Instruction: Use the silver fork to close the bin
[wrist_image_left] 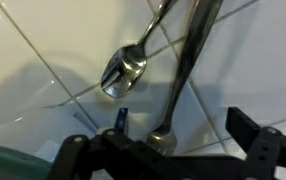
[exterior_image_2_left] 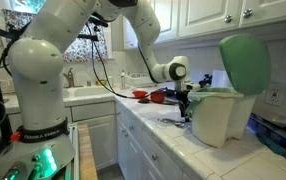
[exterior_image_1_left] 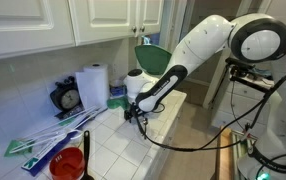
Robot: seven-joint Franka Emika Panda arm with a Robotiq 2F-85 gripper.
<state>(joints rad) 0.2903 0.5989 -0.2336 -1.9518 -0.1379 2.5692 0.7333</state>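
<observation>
The bin's green lid needs to be pushed closed with the slim handle that sticks out, so my gripper will next grab the silver fork across its wider end.
The bin (exterior_image_2_left: 218,118), a whitish tub, stands on the tiled counter with its round green lid (exterior_image_2_left: 245,64) hinged upright; the lid (exterior_image_1_left: 151,55) also shows behind the arm. My gripper (exterior_image_2_left: 186,110) hangs low over the counter just beside the bin, open with nothing gripped between its fingers. In the wrist view the silver fork (wrist_image_left: 186,70) lies on the white tiles, its slim handle running away from me. Its wider end sits between the spread fingers of the gripper (wrist_image_left: 159,138). A shiny spoon (wrist_image_left: 123,70) lies next to it.
A red cup (exterior_image_1_left: 69,165) and a long blue box lie on the counter near a paper towel roll (exterior_image_1_left: 94,86) and a round timer (exterior_image_1_left: 69,98). Red items (exterior_image_2_left: 158,96) sit by the sink. Cabinets hang overhead.
</observation>
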